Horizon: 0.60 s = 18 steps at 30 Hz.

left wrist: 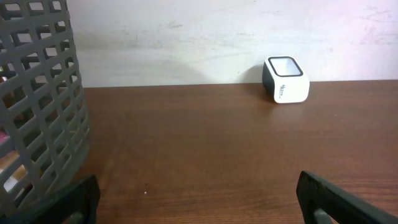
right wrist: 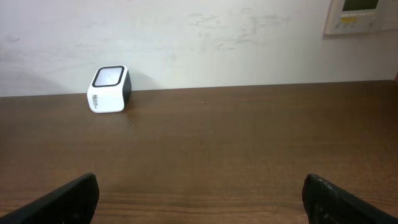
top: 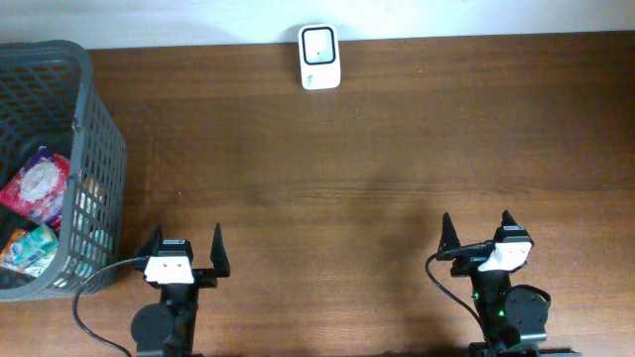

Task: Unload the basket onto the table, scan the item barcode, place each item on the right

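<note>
My left gripper grabs the pink-red packet by its edge (top: 57, 177) next, so the packet's broad sides stay uncovered to scan the item barcode.
The items lie in the grey mesh basket (top: 107, 149) at the far left: a pink-red packet (top: 38, 183) and a green packet (top: 28, 248). No barcode shows on them. A small white scanner (top: 319, 57) stands at the table's back edge against the wall, and shows as the scanner (left wrist: 286, 79) in the left wrist view and the scanner (right wrist: 109, 89) in the right wrist view. My left gripper (top: 187, 236) sits at the front left, open and empty, just right of the basket. My right gripper (top: 477, 222) sits at the front right, open and empty.
The basket wall (left wrist: 37, 106) fills the left side of the left wrist view, close to the left finger (left wrist: 84, 196). Bare brown wood lies between both grippers and the scanner. A wall panel (right wrist: 364, 15) hangs at the right wrist view's upper right.
</note>
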Motion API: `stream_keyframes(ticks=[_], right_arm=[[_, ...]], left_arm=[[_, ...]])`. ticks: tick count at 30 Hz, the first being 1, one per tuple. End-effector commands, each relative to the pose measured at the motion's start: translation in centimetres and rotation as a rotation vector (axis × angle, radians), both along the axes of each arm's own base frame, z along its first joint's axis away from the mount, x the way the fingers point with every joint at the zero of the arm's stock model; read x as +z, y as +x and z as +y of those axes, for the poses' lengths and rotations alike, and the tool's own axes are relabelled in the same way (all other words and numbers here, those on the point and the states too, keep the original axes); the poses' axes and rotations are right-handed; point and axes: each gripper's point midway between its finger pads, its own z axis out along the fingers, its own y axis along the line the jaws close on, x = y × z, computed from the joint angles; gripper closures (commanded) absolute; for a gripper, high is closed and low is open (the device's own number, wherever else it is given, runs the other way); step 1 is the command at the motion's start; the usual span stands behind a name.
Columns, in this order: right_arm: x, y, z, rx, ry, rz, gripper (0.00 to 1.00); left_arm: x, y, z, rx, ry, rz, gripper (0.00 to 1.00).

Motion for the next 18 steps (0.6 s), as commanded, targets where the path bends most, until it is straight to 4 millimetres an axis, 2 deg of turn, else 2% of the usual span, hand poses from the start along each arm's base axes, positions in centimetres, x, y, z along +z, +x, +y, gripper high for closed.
stream_keyframes(ticks=[1,11,12,14,15,17,18], right_arm=[[-0.5,0.0,0.0,0.0,-0.007,0.01,0.01],[-0.5,0.0,0.0,0.0,-0.007,0.01,0.01],[-0.5,0.0,0.0,-0.001,-0.007,0.01,0.01],[-0.5,0.0,0.0,-0.001,-0.007,0.01,0.01],[-0.5,0.0,0.0,-0.001,-0.007,0.01,0.01],[-0.5,0.0,0.0,0.0,-0.007,0.01,0.01],[-0.5,0.0,0.0,-0.001,-0.007,0.01,0.01]], left_arm=[[-0.2,0.0,0.2,0.01,0.02,-0.002,0.01],[-0.1,0.0,0.1,0.0,0.018,-0.004,0.01],[0.9,0.0,-0.6,-0.039,0.002,-0.047,0.01],[5.0,-0.8,-4.6,-0.273,-0.015,-0.212,0.01],[6.6,-1.5,-5.7,-0.342,-0.009,-0.278,0.01],[10.2,-2.5,-6.0,-0.371,-0.1,-0.361,0.01],[13.0,-3.4,-5.9,-0.367,-0.091,-0.411,0.01]])
